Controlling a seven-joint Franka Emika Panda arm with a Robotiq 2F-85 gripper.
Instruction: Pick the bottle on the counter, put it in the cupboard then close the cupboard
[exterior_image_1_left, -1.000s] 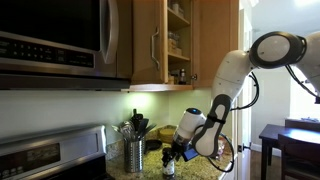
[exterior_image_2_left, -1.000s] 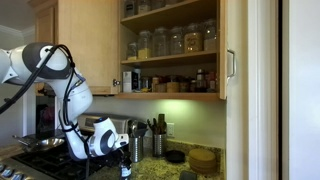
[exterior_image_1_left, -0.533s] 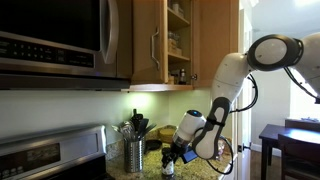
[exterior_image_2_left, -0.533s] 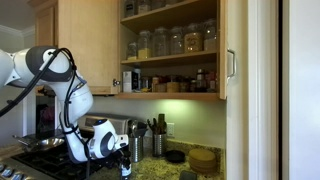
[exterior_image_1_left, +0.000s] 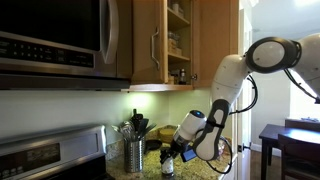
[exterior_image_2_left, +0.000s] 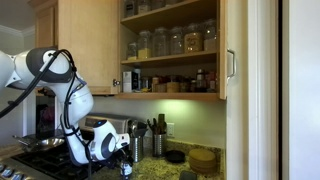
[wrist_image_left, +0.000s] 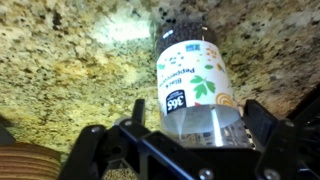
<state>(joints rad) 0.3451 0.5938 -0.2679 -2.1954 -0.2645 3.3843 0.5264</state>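
I should grab the bottle's clear end across opposite sides, so its dark-filled base is free to stand in the cupboard.
The bottle (wrist_image_left: 195, 85) has a pale "365" label and a clear body. It stands on the speckled granite counter (wrist_image_left: 70, 60). In the wrist view my gripper (wrist_image_left: 195, 125) is open, with a finger on each side of the bottle's upper part; a small gap shows on the left. In both exterior views the gripper (exterior_image_1_left: 170, 157) (exterior_image_2_left: 122, 164) is low over the counter, with the bottle (exterior_image_1_left: 168, 168) (exterior_image_2_left: 125, 172) under it. The cupboard (exterior_image_2_left: 170, 50) hangs above with its door (exterior_image_2_left: 232, 60) open and its shelves full of jars. It also shows in an exterior view (exterior_image_1_left: 178, 40).
A metal utensil holder (exterior_image_1_left: 133, 152) (exterior_image_2_left: 135, 148) stands close beside the bottle. The steel stove (exterior_image_1_left: 50, 155) and the microwave (exterior_image_1_left: 55, 35) are further along. Round woven mats (exterior_image_2_left: 203, 158) lie on the counter. A shut cabinet door (exterior_image_1_left: 148, 40) adjoins the cupboard.
The arm's upper links have sunk slightly. The gripper stays around the bottle on the counter.
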